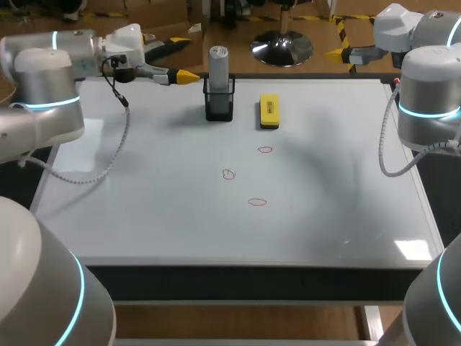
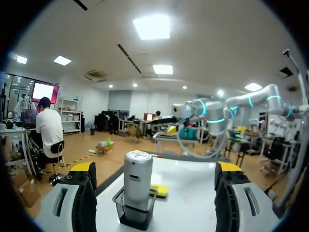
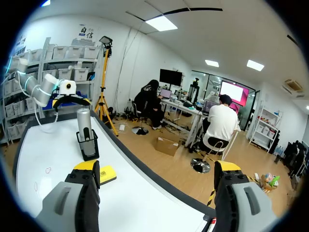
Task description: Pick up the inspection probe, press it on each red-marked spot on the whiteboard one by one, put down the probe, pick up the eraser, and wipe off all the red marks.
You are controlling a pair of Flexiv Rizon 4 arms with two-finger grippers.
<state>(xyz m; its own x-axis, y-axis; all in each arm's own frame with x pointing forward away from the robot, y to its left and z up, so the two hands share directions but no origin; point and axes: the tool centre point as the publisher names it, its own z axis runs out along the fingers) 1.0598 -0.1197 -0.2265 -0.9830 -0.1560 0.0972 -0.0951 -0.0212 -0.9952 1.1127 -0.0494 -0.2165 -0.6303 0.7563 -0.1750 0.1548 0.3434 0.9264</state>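
I will grip the probe next by its upper body (image 1: 219, 71) (image 2: 137, 187) with my left gripper. The probe's lower end then stays free to press the red-marked spots.
The inspection probe (image 1: 218, 61), a silver-grey cylinder, stands upright in a black mesh holder (image 1: 219, 103) at the back of the whiteboard (image 1: 324, 209). To its right lies the yellow eraser (image 1: 269, 112). Three small red marks (image 1: 266, 150) (image 1: 228, 174) (image 1: 257, 202) sit mid-board. My left gripper (image 1: 189, 75) hovers open just left of the probe; in the left wrist view the probe (image 2: 138, 178) stands ahead between the spread fingers of that gripper (image 2: 157, 170), untouched. My right gripper (image 1: 337, 53) hangs open beyond the board's back right, and its own view shows it (image 3: 157, 166) empty, far from the probe (image 3: 84, 124) and eraser (image 3: 107, 175).
A grey cable loops down from my left wrist over the board's left part (image 1: 115, 155). The right arm's column (image 1: 428, 101) stands at the board's right edge. Bare board stretches in front of the red marks.
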